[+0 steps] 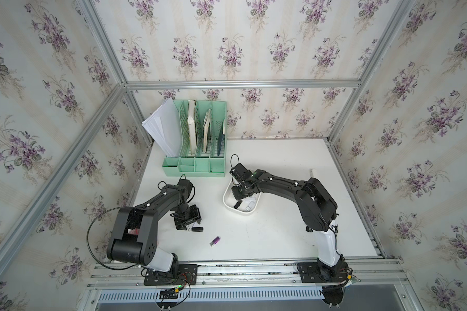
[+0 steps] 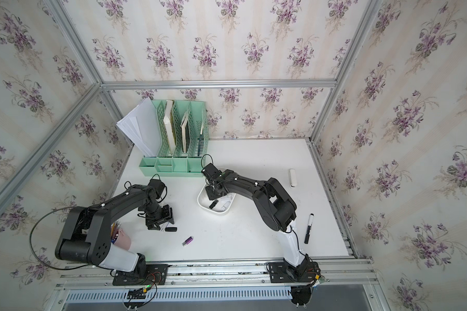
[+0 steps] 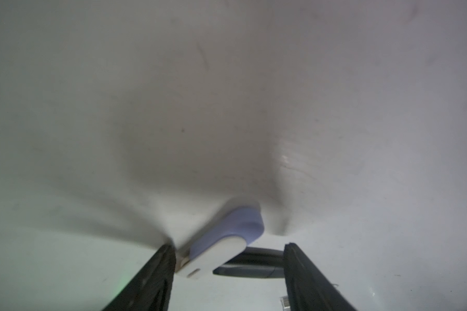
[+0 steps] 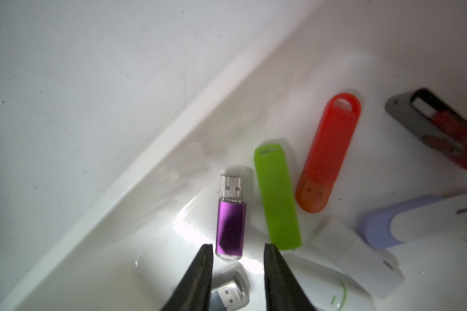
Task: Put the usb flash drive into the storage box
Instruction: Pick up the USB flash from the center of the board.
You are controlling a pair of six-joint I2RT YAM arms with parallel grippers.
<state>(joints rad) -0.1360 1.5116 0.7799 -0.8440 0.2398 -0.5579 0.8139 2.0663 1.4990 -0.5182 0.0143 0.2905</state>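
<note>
My left fingers meet their shadows low beside the drive, so it is time to close my left gripper. It would hold the white-and-lavender drive.
The storage box, a shallow white tub, sits mid-table in both top views, and its rim crosses the right wrist view. My right gripper hangs open inside it, holding nothing. Several usb flash drives lie in the box: purple, green, red and others. My left gripper is low over the table, open, its fingers either side of a white-and-lavender drive. A black drive lies just beyond. A purple drive lies loose on the table.
A mint-green file organizer with papers stands at the back left. A pink pen cup is partly hidden behind my left arm. A black marker and a white stick-shaped item lie at the right.
</note>
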